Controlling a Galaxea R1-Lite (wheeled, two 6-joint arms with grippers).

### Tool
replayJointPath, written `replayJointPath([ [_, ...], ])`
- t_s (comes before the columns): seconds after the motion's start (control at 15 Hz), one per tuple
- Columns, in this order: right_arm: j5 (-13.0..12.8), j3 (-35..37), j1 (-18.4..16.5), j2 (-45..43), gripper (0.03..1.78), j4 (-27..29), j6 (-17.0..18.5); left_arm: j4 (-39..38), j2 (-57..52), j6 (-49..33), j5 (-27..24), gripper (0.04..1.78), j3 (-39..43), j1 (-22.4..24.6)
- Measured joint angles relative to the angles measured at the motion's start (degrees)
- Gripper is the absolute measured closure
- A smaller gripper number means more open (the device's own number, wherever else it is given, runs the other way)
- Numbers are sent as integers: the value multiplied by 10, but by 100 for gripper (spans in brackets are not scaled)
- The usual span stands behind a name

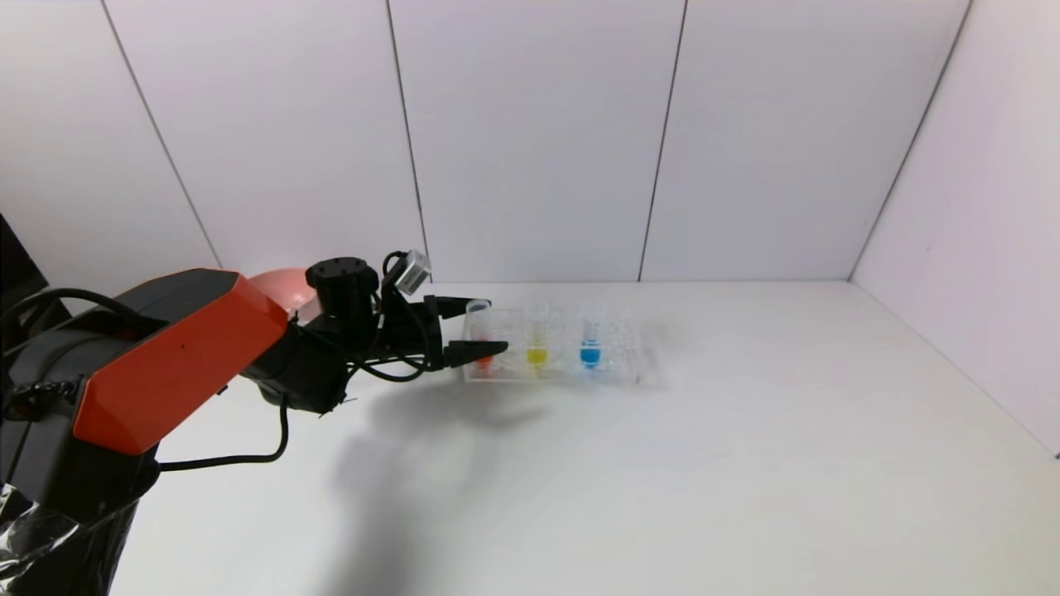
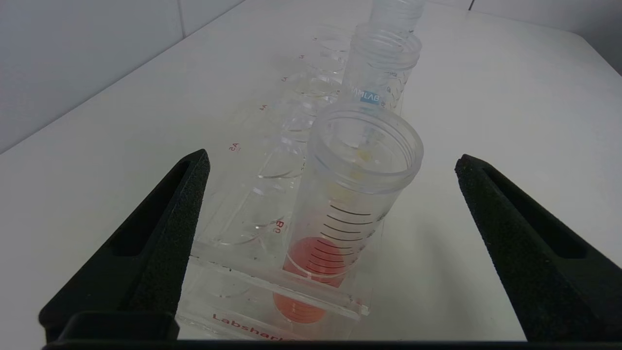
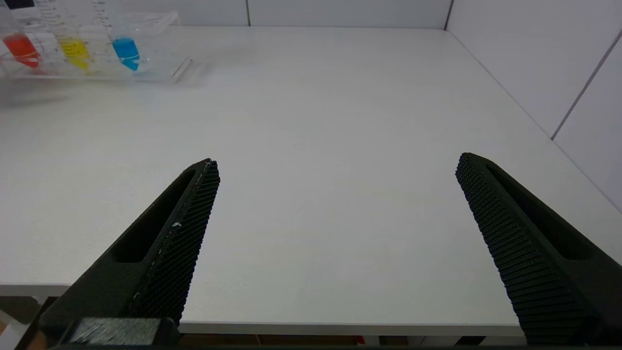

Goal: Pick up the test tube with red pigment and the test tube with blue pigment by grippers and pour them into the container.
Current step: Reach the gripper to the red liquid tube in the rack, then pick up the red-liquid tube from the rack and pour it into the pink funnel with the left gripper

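Observation:
My left gripper should grab the test tube with red pigment by the upper part below its rim point(image 2: 353, 195), because the clear rack closes around the tube's lower half.
The test tube with red pigment point(image 1: 481, 329) stands upright in the left end of a clear rack point(image 1: 617, 364). My left gripper point(image 1: 495, 327) is open, with one finger on either side of this tube and not touching it. In the left wrist view the tube point(image 2: 340, 209) sits between the wide-apart fingers of the left gripper point(image 2: 333, 158). The test tube with blue pigment point(image 1: 590, 341) stands further right in the rack, also seen from the right wrist point(image 3: 125, 48). My right gripper point(image 3: 337, 163) hangs open over the table's front edge. A pink funnel is partly hidden behind the left arm.
A tube with yellow liquid point(image 1: 537, 341) stands between the red and blue ones. The pink funnel point(image 1: 281, 285) sits behind the left arm at the back left. White walls close off the back and the right side of the table point(image 1: 745, 463).

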Motion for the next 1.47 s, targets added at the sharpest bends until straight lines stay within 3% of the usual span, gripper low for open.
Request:
replayJointPath([
  [0.2,0,0,0,0,4,0,0,2,0,0,0,9,-1,0],
  [0.33,0,0,0,0,4,0,0,7,1,0,0,24,-2,-2],
  [0.47,0,0,0,0,4,0,0,8,2,0,1,47,-4,-2],
  [0.8,0,0,0,0,4,0,0,8,5,0,1,131,-5,-6],
  [1.47,0,0,0,0,4,0,0,8,3,-1,1,136,-4,-5],
])
